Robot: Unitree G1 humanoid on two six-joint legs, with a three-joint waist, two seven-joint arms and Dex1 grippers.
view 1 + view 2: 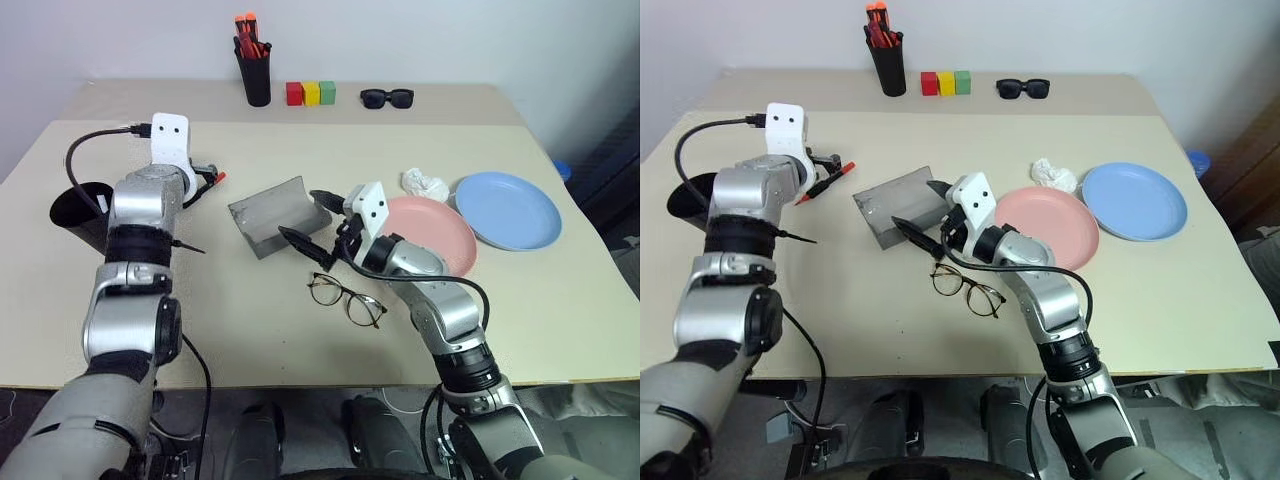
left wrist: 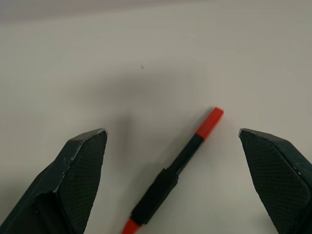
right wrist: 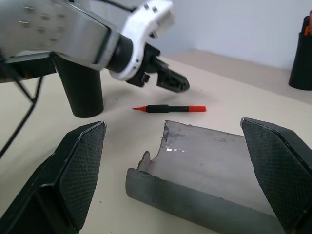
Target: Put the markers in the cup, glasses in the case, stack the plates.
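Observation:
My left gripper lowers next, before it closes on the marker, since its fingers still hang above the marker's dark middle in the left wrist view.
A red-orange marker with a dark middle lies flat on the table. My left gripper hovers open over it, one finger on each side, not touching. The black cup stands at the table's left edge, behind my left forearm. The grey case lies open at the centre. My right gripper stands open at the case's near right edge, holding nothing. The wire-framed glasses lie on the table just in front of the right gripper. To the right, the pink plate and the blue plate lie side by side.
At the back stand a tall black pen cup of orange-capped markers, three coloured blocks and black sunglasses. A crumpled white paper lies behind the pink plate. The blue plate is near the table's right edge.

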